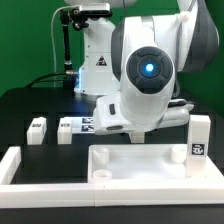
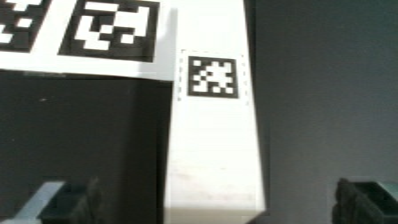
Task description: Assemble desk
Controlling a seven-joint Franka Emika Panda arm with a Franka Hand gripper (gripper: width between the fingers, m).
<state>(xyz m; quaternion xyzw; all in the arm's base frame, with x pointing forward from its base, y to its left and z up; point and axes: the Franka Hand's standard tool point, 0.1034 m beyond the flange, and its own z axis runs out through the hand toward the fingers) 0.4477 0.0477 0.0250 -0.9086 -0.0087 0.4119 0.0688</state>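
Note:
My fingers are still above the white leg block, so it is too early to close, and lowering my gripper comes first.
In the wrist view a long white leg block (image 2: 214, 130) with one square tag lies on the dark table. My gripper (image 2: 214, 205) is open, and the block's near end lies between the jaws with a gap on each side. The left finger (image 2: 63, 200) and right finger (image 2: 365, 200) do not touch it. In the exterior view the arm's body hides the gripper. The rimmed tabletop panel (image 1: 140, 165) lies at the front. Two small leg blocks (image 1: 38, 128) (image 1: 68, 130) sit on the exterior view's left. One leg block (image 1: 200, 140) stands upright at the right.
The marker board (image 2: 80, 30) lies flat right beside the leg block's far end, and it also shows in the exterior view (image 1: 88, 124). The low white border wall (image 1: 20, 165) runs along the front left. A camera stand (image 1: 68, 45) stands at the back.

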